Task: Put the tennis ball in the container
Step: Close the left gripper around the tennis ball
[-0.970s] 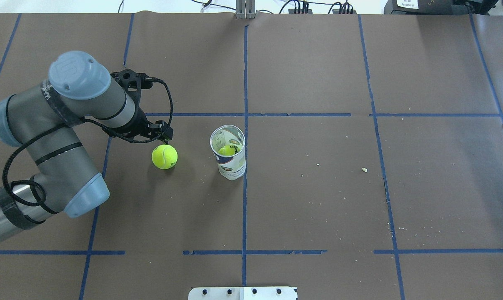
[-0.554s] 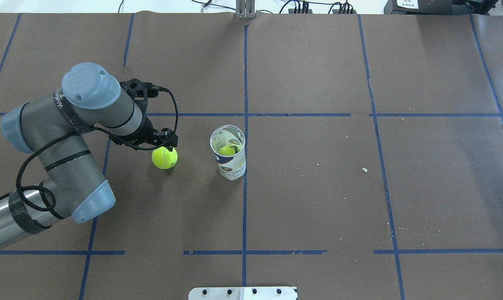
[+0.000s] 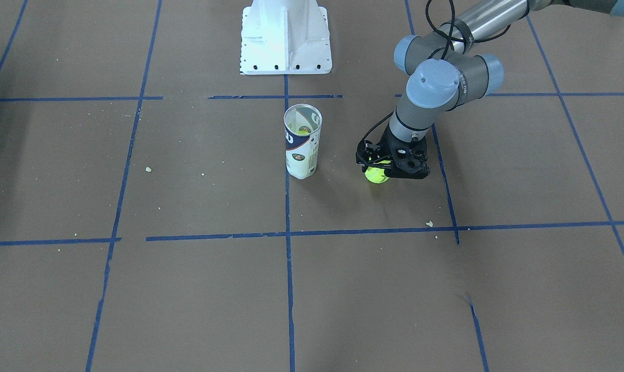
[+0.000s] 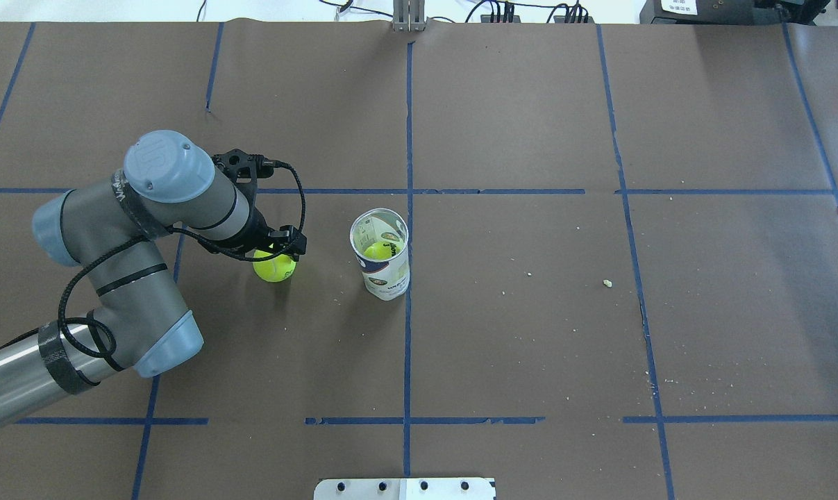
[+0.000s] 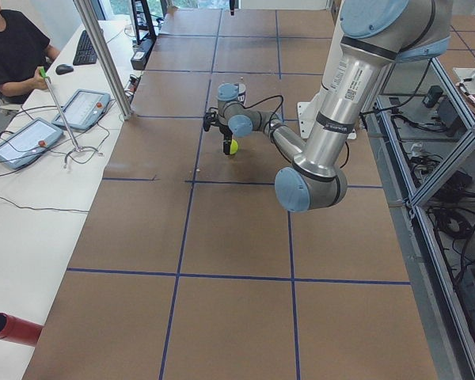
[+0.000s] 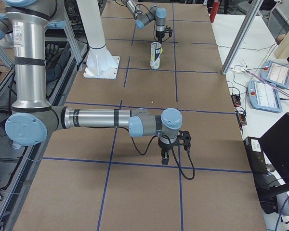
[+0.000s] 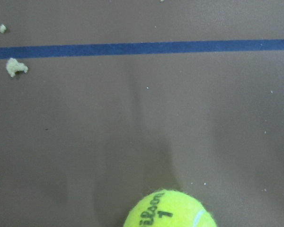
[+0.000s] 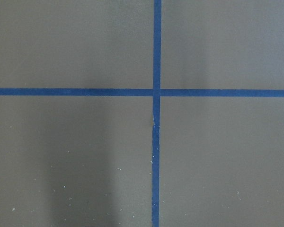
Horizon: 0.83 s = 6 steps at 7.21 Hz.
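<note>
The fingers are on both sides of the yellow-green tennis ball, low near the tabletop. My left gripper should close on the ball now.
A yellow-green tennis ball (image 4: pixel 274 269) (image 3: pixel 376 176) lies on the brown table, left of the container (image 4: pixel 382 258) (image 3: pixel 302 142). That clear can stands upright with a second ball (image 4: pixel 378 251) inside. My left gripper (image 4: pixel 282 247) (image 3: pixel 389 164) hangs just above the loose ball and covers its top; it looks open, with nothing held. In the left wrist view the tennis ball (image 7: pixel 169 210) shows at the bottom edge, with no fingers in sight. My right gripper (image 6: pixel 166 156) hovers low over the table far from both; I cannot tell its state.
The white pedestal base (image 3: pixel 285 37) stands behind the can. Blue tape lines (image 4: pixel 408 312) grid the table and small crumbs (image 4: pixel 607 282) lie scattered. An operator (image 5: pixel 12 49) sits beyond the far edge beside tablets.
My left arm has dropped toward the ball. Its gripper, which stood beside the ball's far left edge, now sits over the ball's top. Ball and can have not moved.
</note>
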Tool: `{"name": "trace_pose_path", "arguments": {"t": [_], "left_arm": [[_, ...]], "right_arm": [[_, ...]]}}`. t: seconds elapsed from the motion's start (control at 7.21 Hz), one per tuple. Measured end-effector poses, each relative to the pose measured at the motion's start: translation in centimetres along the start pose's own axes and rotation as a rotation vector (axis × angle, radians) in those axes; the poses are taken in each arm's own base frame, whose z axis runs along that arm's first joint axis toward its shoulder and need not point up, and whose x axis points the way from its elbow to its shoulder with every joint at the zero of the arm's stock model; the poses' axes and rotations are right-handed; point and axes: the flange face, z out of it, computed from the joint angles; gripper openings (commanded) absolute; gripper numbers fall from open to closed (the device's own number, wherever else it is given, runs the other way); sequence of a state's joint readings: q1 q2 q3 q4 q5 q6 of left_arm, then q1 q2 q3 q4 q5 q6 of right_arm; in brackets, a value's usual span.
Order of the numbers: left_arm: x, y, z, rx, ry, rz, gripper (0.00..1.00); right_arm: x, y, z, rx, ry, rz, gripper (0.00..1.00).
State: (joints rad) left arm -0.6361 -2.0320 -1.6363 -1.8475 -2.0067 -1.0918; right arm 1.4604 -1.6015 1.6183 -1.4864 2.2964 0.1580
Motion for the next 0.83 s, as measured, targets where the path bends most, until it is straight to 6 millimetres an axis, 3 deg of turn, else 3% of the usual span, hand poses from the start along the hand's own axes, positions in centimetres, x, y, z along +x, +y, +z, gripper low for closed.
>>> {"name": "trace_pose_path", "arguments": {"t": [0.14, 0.28, 0.42, 0.55, 0.83], "left_arm": [[0.18, 0.27, 0.35, -0.003, 0.004, 0.001, 1.00], [0.28, 0.46, 0.53, -0.005, 0.006, -0.001, 0.92], [0.35, 0.61, 0.66, -0.007, 0.006, -0.002, 0.37], [0.46, 0.77, 0.75, -0.009, 0.006, -0.005, 0.04], [0.50, 0.75, -0.21, -0.002, 0.008, -0.016, 0.00]], "right_arm": [[0.00, 0.00, 0.00, 0.000, 0.000, 0.000, 1.00], [0.00, 0.00, 0.00, 0.000, 0.000, 0.000, 1.00], [0.00, 0.00, 0.00, 0.000, 0.000, 0.000, 1.00], [0.00, 0.00, 0.00, 0.000, 0.000, 0.000, 1.00], [0.00, 0.00, 0.00, 0.000, 0.000, 0.000, 1.00]]}}
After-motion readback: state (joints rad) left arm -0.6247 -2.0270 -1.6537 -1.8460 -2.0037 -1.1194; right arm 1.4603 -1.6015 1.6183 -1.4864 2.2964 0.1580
